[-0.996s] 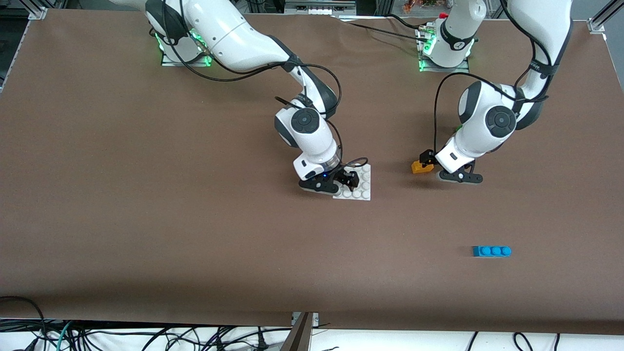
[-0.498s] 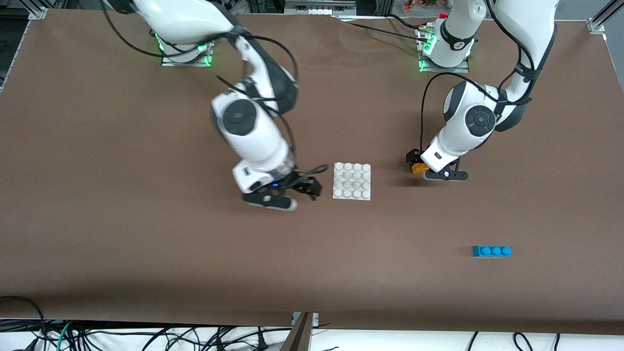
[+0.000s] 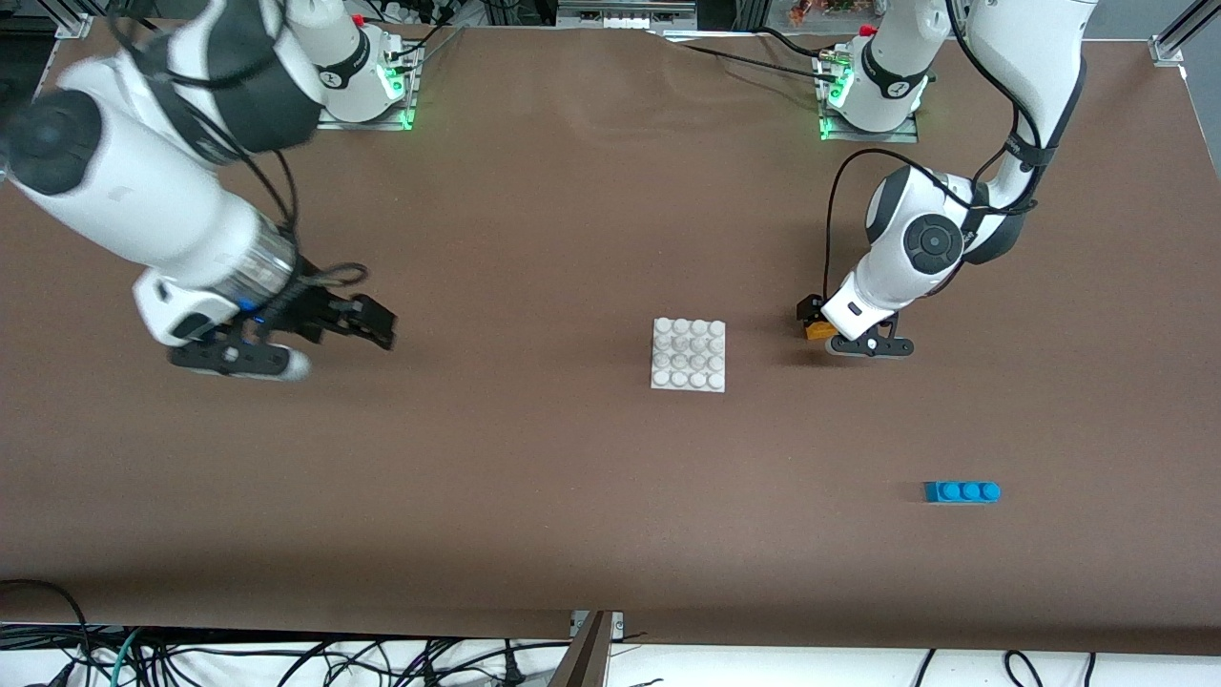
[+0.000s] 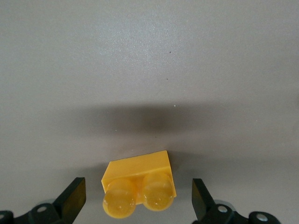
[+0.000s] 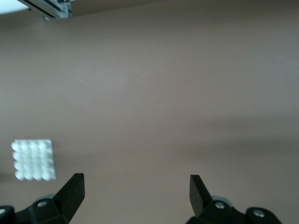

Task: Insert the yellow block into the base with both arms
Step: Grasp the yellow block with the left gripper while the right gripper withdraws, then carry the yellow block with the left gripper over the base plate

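Note:
The fingers beside the yellow block [image 3: 817,331] [image 4: 139,186] are level with its studs, so it is time to close my left gripper on it.
The yellow block [image 3: 817,331] lies on the brown table, beside the base toward the left arm's end. My left gripper [image 3: 813,318] is low over it and open. In the left wrist view the block [image 4: 139,186] sits between the two fingers [image 4: 72,198] with a gap on each side, its two studs toward the camera. The white base [image 3: 689,354] lies flat at mid-table with nothing on it. My right gripper [image 3: 374,329] is open and empty, up over bare table toward the right arm's end. The right wrist view shows the base [image 5: 33,160] far off and the open gripper [image 5: 135,193].
A blue three-stud brick [image 3: 962,491] lies nearer to the front camera than the yellow block, toward the left arm's end. The arm bases stand at the table's back edge. Cables hang below the front edge.
My right arm has left the base and swung far toward its own end of the table. My left gripper has shifted slightly and now straddles the yellow block.

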